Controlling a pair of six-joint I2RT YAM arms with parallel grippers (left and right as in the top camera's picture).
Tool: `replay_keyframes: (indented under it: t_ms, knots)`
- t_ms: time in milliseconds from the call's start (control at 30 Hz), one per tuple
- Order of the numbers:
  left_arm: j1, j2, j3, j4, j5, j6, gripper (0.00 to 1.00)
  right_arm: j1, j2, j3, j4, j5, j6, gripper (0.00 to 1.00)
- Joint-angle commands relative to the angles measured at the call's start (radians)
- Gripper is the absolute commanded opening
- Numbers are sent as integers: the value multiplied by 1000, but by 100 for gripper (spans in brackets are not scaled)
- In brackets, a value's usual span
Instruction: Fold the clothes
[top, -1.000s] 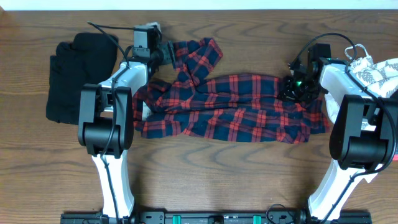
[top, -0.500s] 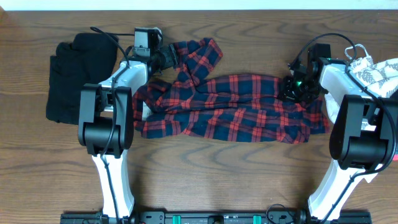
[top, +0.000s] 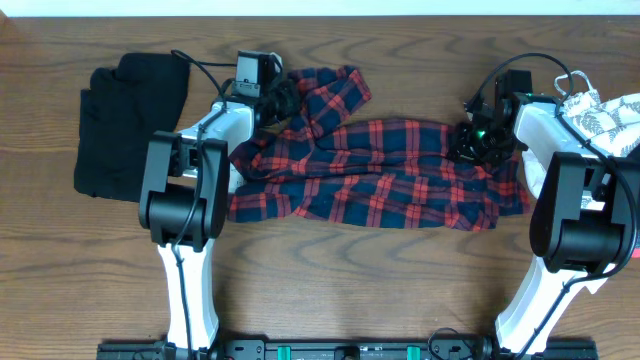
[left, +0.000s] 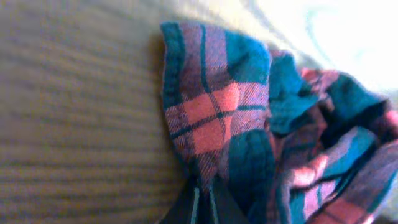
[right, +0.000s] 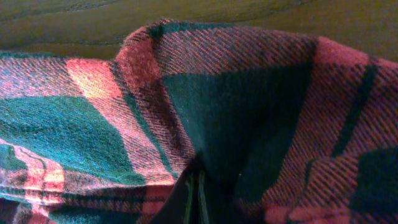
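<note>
The plaid fold of the shirt is low on the tabletop in my right gripper's fingers, so my right gripper should next let go of the shirt, which would lie there.
The red-and-navy plaid shirt lies crumpled across the middle of the table, with one sleeve reaching to the back left. My left gripper is shut on that sleeve; in the left wrist view its jaws pinch a fold of plaid cloth just above the wood. My right gripper is shut on the shirt's right end, and the right wrist view shows its jaws closed on a plaid fold.
A black garment lies folded at the left of the table. A white leaf-print garment sits at the right edge behind the right arm. Bare wood lies in front of the shirt.
My left gripper has shifted to the right and closed on the sleeve, and the sleeve end has moved right with it. The right gripper has stayed where it was, still closed on the shirt.
</note>
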Motion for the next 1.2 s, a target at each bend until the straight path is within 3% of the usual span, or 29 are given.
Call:
replay_keyframes:
  t_ms: [0, 467, 767, 833, 900, 1167]
  knots:
    - [31, 2, -5, 56, 15, -16, 6, -18, 74, -48, -26, 147, -10, 5]
    - [29, -163, 118, 157, 217, -11, 6, -18, 43, -47, -30, 125, -30, 9]
    - [-35, -349, 118, 152, 402, 23, 6, 13, -231, -25, -29, 27, -149, 13]
    - [-58, -393, 118, 135, 447, 56, 6, 26, -303, -25, -26, 14, -179, 17]
    - [-84, -436, 118, 92, 465, 90, 6, 35, -372, -25, -26, 18, -195, 29]
    - [-166, -553, 118, -163, 586, 369, 6, 35, -494, -25, -33, -29, -260, 43]
